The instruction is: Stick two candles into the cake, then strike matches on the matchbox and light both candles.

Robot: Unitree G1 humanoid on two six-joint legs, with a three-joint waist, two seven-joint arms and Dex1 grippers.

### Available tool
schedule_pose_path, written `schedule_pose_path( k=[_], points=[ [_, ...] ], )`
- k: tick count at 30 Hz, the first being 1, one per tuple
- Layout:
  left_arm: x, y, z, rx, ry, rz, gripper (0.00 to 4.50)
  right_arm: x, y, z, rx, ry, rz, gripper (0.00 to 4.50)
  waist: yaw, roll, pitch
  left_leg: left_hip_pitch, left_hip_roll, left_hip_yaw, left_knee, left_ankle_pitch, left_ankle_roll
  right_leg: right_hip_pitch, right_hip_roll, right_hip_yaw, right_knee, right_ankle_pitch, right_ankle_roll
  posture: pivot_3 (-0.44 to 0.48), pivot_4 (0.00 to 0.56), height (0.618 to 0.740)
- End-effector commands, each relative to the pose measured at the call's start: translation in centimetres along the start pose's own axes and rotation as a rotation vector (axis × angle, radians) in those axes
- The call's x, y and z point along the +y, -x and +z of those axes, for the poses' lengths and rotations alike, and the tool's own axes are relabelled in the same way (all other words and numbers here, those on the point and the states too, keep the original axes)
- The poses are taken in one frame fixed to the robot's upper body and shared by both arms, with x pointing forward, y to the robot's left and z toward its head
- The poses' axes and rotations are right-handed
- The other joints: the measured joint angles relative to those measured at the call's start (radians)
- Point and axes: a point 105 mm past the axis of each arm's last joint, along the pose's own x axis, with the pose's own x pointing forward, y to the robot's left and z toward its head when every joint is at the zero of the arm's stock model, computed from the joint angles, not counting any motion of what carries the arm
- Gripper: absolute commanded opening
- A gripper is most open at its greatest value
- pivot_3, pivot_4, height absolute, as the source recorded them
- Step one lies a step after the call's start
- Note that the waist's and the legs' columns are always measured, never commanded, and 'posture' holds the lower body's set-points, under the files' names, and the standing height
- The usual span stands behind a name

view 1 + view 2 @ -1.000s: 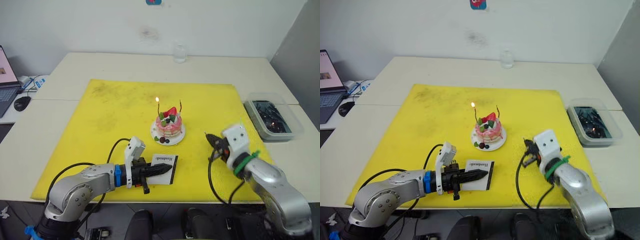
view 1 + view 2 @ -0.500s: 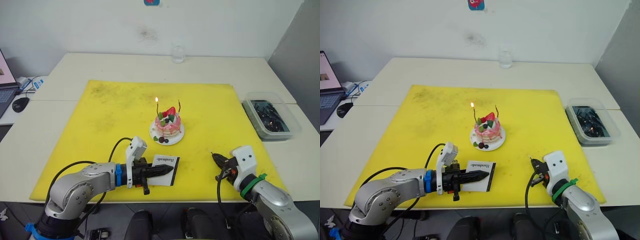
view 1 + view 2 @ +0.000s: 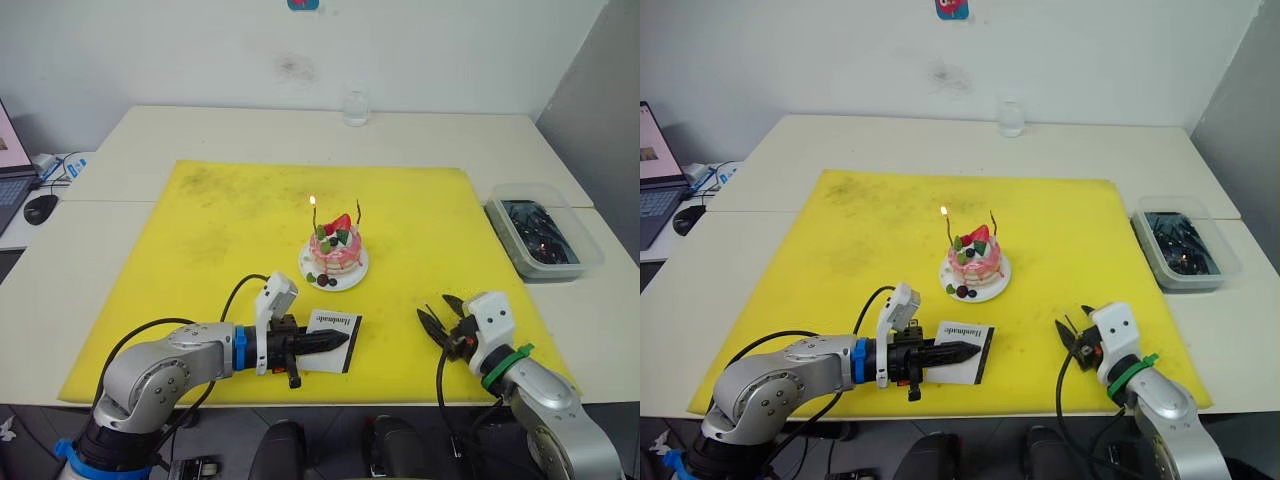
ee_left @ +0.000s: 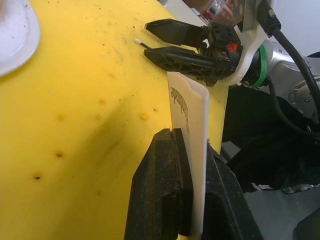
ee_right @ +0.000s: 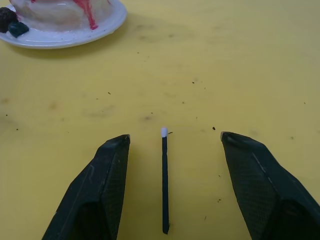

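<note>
The match's white tip (image 5: 164, 132) should stay free to strike and catch fire, so the robot's right gripper will pick up the match by its dark shaft (image 5: 165, 185).
The pink cake (image 3: 333, 252) stands on its white plate (image 3: 352, 272) in the middle of the yellow mat. Two thin candles rise from it. The left candle (image 3: 314, 216) carries a small flame; the right candle (image 3: 359, 212) shows no flame. My left gripper (image 3: 338, 340) is shut on the white matchbox (image 3: 333, 326), holding it on edge just in front of the cake. My right gripper (image 5: 175, 136) is open, low over the mat at the front right. A dark match (image 5: 164, 182) with a white tip lies on the mat between its fingers, touching neither.
A clear plastic bin (image 3: 545, 235) of dark bits sits off the mat at the right. A small glass (image 3: 354, 106) stands at the table's far edge. A laptop and a mouse (image 3: 45, 206) lie at the far left. The yellow mat (image 3: 220, 230) spreads bare around the cake.
My right gripper has dropped toward the mat's front edge and opened; the match now lies on the mat between its fingers. The left gripper and matchbox have held still.
</note>
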Motion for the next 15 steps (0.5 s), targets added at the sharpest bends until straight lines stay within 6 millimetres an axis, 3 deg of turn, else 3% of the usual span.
schedule_pose_path(
  k=[1, 10, 13, 15],
  points=[
    [-0.81, 0.14, 0.41, -0.017, -0.018, -0.034, 0.00, -0.03, 0.21, 0.17, -0.021, 0.023, -0.010, 3.00, 0.000, 0.000, 0.000, 0.000, 0.000, 0.000, 0.000, 0.000, 0.000, 0.000, 0.000, 0.000, 0.000, 0.000, 0.000, 0.000, 0.150, 0.740],
    [-0.85, 0.25, 0.13, -0.013, -0.012, -0.032, 0.00, -0.44, 0.31, -0.34, -0.003, 0.034, -0.046, 3.00, 0.001, 0.000, 0.000, 0.000, 0.000, 0.000, 0.000, 0.000, 0.000, 0.000, 0.000, 0.000, 0.000, 0.000, 0.000, 0.000, 0.150, 0.740],
    [-0.82, 0.22, 0.18, -0.012, -0.012, -0.033, 0.00, -0.44, 0.19, -0.50, 0.008, 0.042, -0.055, 2.36, 0.001, 0.000, 0.000, 0.000, 0.000, 0.000, 0.000, 0.000, 0.000, 0.000, 0.000, 0.000, 0.000, 0.000, 0.000, 0.000, 0.150, 0.740],
    [-0.87, 0.20, 0.19, -0.011, -0.012, -0.035, 0.00, -0.36, 0.14, -0.70, 0.022, 0.046, -0.054, 1.68, 0.002, 0.000, 0.000, 0.000, 0.000, 0.000, 0.000, 0.000, 0.000, 0.000, 0.000, 0.000, 0.000, 0.000, 0.000, 0.000, 0.150, 0.740]
  ],
)
